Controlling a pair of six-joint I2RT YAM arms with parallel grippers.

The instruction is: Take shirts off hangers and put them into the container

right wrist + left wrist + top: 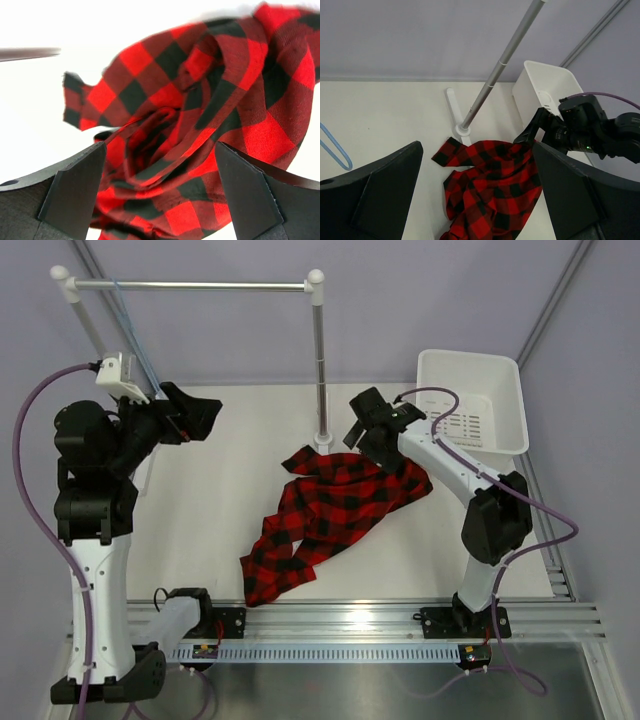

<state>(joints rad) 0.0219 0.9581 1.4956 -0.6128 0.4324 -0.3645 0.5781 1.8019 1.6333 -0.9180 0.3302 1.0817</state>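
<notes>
The right gripper's fingers stop above the shirt's bunched folds in the right wrist view, so the right gripper should go lower before it closes on the folds.
The red-and-black checked shirt [330, 508] lies crumpled on the white table, off the hanger. My right gripper [358, 432] hovers open just over its upper end; in the right wrist view bunched folds of the shirt [200, 110] lie below and between the spread fingers [75, 190], midpoint [160, 192]. The light-blue hanger [133, 335] hangs from the rack bar at the far left; its bare loop [334, 146] shows in the left wrist view. My left gripper [200, 415] is raised at the left, open and empty [477, 197]. The white container [480, 425] stands at the back right, nothing in it.
The white-and-silver clothes rack has a bar [190, 285] across the back and an upright post [319, 360] whose foot stands just behind the shirt. The right arm's elbow [495, 520] sits in front of the container [540, 87].
</notes>
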